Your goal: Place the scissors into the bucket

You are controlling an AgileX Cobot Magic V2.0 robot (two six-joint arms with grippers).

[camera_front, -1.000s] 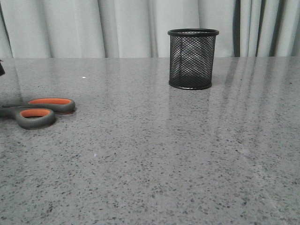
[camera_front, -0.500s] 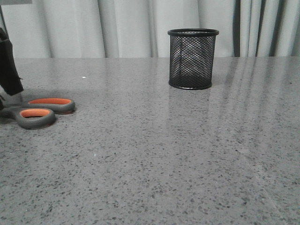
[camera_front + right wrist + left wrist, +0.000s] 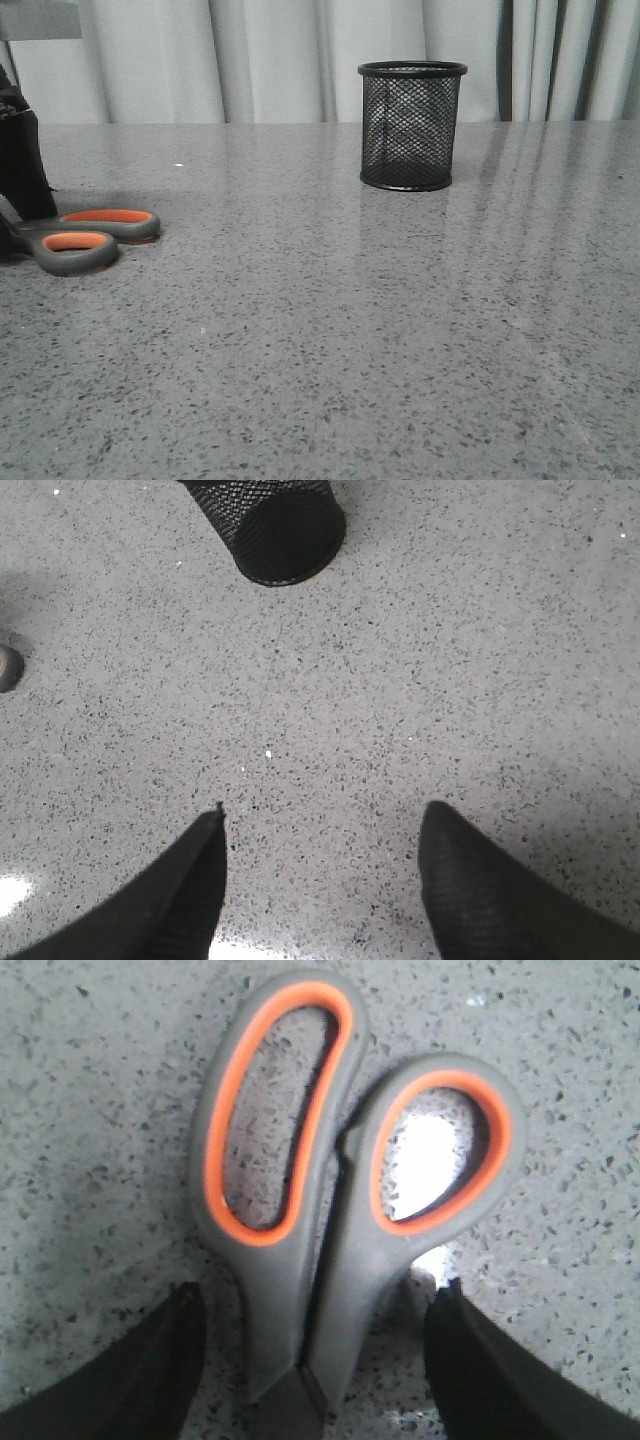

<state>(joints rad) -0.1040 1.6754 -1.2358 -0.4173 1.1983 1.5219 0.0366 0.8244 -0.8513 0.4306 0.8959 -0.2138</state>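
The scissors' neck (image 3: 30,243) has my left gripper's fingers around it, down to the table, and they would hold it if they closed now. My left gripper should close on the neck.
The scissors (image 3: 85,235) lie flat on the table at the far left, with grey handles lined orange; their blades are hidden behind my left gripper (image 3: 25,170). In the left wrist view the scissors (image 3: 340,1190) lie between the open jaws of the left gripper (image 3: 317,1288). One finger stands on each side of the neck below the loops, apart from it. The black mesh bucket (image 3: 412,125) stands upright at the back, right of centre. My right gripper (image 3: 326,810) is open and empty over bare table, with the bucket (image 3: 275,525) some way ahead of it.
The grey speckled table (image 3: 320,330) runs to pale curtains (image 3: 270,55) at the back. A bit of a scissors handle (image 3: 8,667) shows at the edge of the right wrist view.
My left gripper has come into the front view at the left edge and moved down to the scissors. The scissors and bucket have not moved.
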